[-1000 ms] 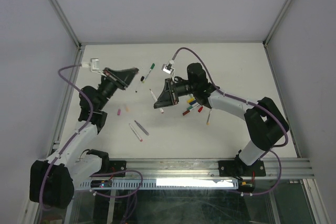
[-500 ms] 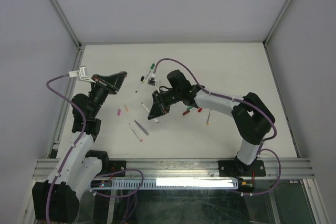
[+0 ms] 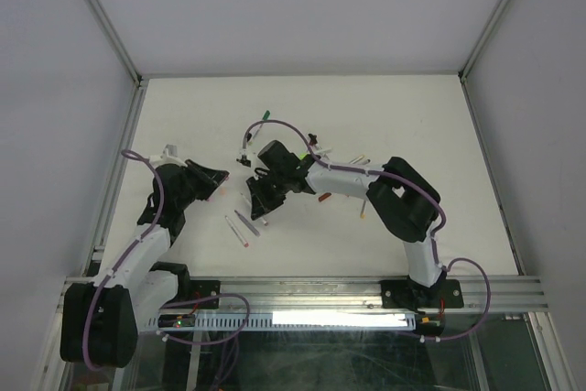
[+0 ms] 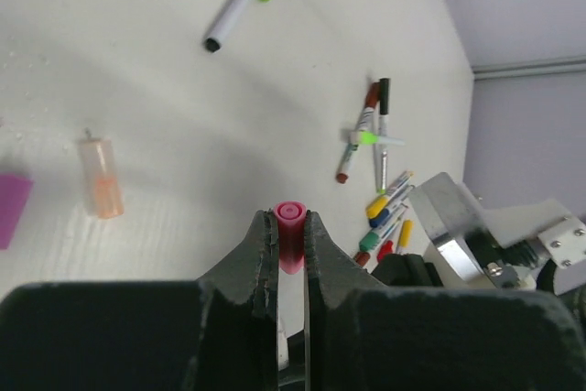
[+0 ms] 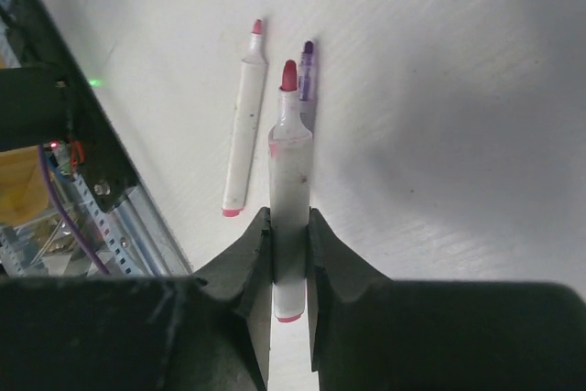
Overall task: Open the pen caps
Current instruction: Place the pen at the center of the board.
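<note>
The pink pen cap hangs high and would fall short now, so I need to lower it about 9 cm and move it about 3 cm outward to the peach cap's side before my left gripper opens.
In the left wrist view my left gripper [image 4: 291, 222] is shut on a short pink pen cap [image 4: 291, 237], held off the table. In the right wrist view my right gripper [image 5: 290, 222] is shut on a white pen [image 5: 291, 171] with a bare red-pink tip. It hangs just over two uncapped pens on the table, one pink-tipped [image 5: 244, 116] and one purple-tipped [image 5: 308, 80]. From above, the left gripper [image 3: 218, 179] and the right gripper [image 3: 258, 206] sit a short way apart at centre left. A peach cap [image 4: 101, 179] and a purple cap [image 4: 11, 208] lie loose.
A cluster of capped pens [image 4: 389, 217] lies beside the right arm [image 3: 348, 179]. More pens [image 4: 371, 130] lie beyond it. A black-tipped pen [image 4: 233, 17] and a green-capped pen [image 3: 264, 116] lie farther back. The metal rail [image 3: 366, 295] runs along the near edge.
The left gripper has come nearer and down toward the table's left middle. The right gripper has swung left and nearer, over the two loose pens.
</note>
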Motion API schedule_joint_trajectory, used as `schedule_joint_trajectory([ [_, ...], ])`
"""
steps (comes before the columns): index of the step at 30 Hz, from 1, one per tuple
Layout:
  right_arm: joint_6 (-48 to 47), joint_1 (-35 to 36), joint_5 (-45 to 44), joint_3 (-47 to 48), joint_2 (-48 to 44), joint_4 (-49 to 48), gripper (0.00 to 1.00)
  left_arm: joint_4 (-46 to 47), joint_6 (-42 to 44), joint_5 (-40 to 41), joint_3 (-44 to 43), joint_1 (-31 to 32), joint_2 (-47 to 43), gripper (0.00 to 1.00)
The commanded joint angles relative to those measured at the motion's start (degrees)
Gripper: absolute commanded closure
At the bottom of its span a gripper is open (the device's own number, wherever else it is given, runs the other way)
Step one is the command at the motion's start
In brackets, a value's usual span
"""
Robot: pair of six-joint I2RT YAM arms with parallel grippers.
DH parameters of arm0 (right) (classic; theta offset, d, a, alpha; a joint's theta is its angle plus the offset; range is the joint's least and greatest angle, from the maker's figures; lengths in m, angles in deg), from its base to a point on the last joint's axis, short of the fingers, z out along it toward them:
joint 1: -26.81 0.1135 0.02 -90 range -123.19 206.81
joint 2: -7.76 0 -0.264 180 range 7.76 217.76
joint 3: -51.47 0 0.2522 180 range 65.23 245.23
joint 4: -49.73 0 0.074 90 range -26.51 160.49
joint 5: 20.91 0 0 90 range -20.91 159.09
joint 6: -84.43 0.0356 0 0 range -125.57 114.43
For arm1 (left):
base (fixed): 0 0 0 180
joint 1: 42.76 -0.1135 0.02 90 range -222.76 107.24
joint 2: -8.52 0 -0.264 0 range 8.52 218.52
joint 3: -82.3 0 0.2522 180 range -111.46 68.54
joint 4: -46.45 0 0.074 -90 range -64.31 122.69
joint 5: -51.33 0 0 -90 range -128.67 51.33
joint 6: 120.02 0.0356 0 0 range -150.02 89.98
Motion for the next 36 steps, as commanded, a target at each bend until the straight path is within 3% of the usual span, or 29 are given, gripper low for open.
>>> schedule_joint_trajectory([
  [1,3.0,0.4,-6.4,2.5,0.8,1.4,0.83,-1.5,-0.8,1.6,-3.0,-0.4,2.6,1.0],
  [7,4.0,0.6,-4.7,3.3,3.8,2.5,0.79,-0.7,-0.2,3.0,-3.4,-0.4,4.9,1.0],
  [12,4.2,0.9,-4.9,3.8,4.3,3.3,0.7,-0.6,-0.6,3.2,-4.3,-0.3,9.4,1.0],
  [23,3.0,0.9,-4.6,4.1,3.6,3.8,0.68,0.1,-0.9,2.9,-6.4,0.5,16.5,1.0],
  [36,-1.6,0.6,-2.9,5.1,0.9,4.9,0.64,-4.6,0.2,10.5,-11.8,4.4,25.4,1.0],
])
